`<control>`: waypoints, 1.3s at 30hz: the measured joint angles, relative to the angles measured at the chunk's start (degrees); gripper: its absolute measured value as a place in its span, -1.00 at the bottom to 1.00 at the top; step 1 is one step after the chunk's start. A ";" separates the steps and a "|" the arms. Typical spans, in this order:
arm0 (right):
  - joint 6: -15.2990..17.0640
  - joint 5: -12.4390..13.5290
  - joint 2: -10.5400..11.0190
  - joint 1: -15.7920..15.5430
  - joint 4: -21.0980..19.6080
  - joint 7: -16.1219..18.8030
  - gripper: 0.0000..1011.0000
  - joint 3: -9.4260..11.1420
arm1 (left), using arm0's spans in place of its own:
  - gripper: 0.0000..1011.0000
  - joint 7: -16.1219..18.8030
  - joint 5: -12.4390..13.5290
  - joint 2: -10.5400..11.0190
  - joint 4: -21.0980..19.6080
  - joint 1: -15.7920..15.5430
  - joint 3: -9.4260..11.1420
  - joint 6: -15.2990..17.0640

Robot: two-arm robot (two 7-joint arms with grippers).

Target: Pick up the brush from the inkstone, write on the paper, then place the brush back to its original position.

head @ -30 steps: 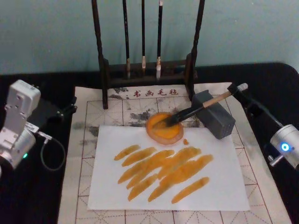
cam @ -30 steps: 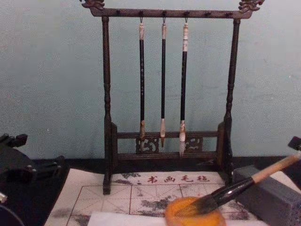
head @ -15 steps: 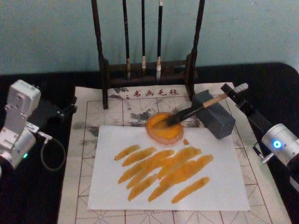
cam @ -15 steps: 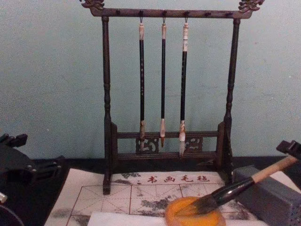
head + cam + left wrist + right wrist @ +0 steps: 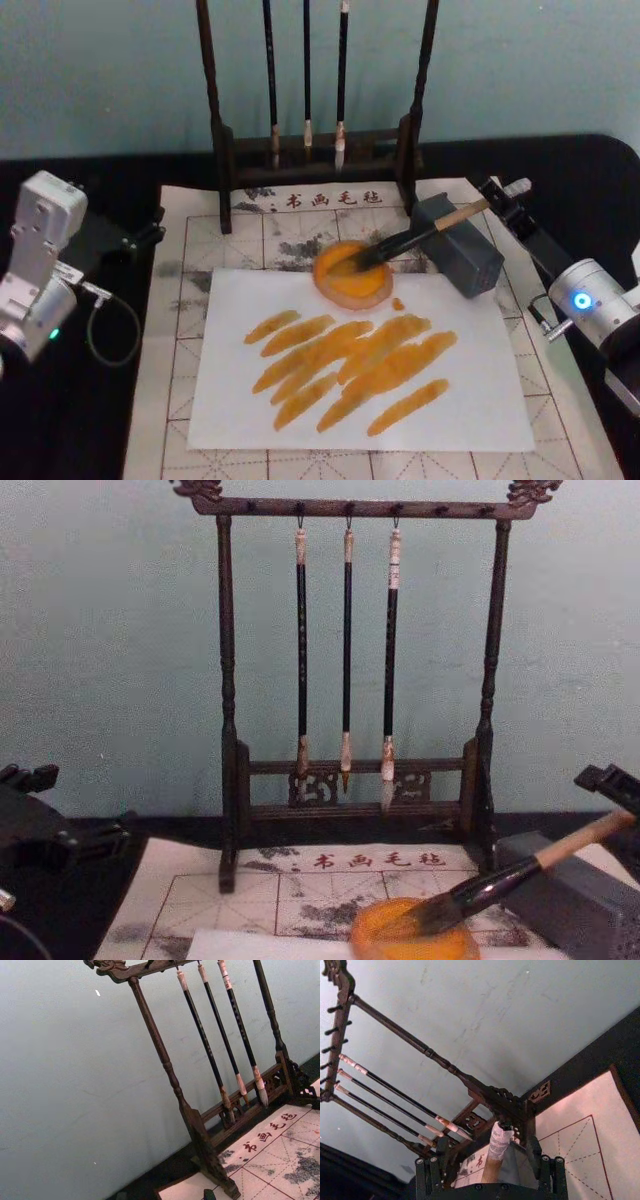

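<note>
The brush's dark tuft (image 5: 425, 915) has to stay free to write on the paper, so my right gripper needs to grab the brush by its taped handle tip (image 5: 620, 822) next.
The brush (image 5: 410, 238) lies slanted, its pale handle propped on the grey inkstone block (image 5: 462, 255) and its dark tuft resting in a round orange dish (image 5: 350, 275). My right gripper (image 5: 500, 190) is at the handle's far end, open. In the right wrist view the taped handle tip (image 5: 497, 1147) stands between the two spread fingers (image 5: 547, 1172) with gaps on both sides. The chest view shows the brush (image 5: 500, 880) and the right gripper (image 5: 605, 778) just above its end. The white paper (image 5: 460, 400) carries several orange strokes. My left gripper (image 5: 110, 240) is parked at the left.
A dark wooden brush rack (image 5: 225, 150) with three thin hanging brushes (image 5: 346, 650) stands at the back of the beige grid mat (image 5: 170, 400). A grey cable loops beside the left arm (image 5: 100, 330). The black tabletop (image 5: 590, 180) surrounds the mat.
My right arm has swung left and closer to the brush handle's end; its finger moves inward in the chest view. The brush, paper and left arm have not moved.
</note>
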 joint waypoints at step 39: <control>0.23 4.39 0.77 -0.70 -0.60 -1.41 0.98 -0.58 | 0.98 0.00 0.00 0.00 0.00 0.00 0.00 0.00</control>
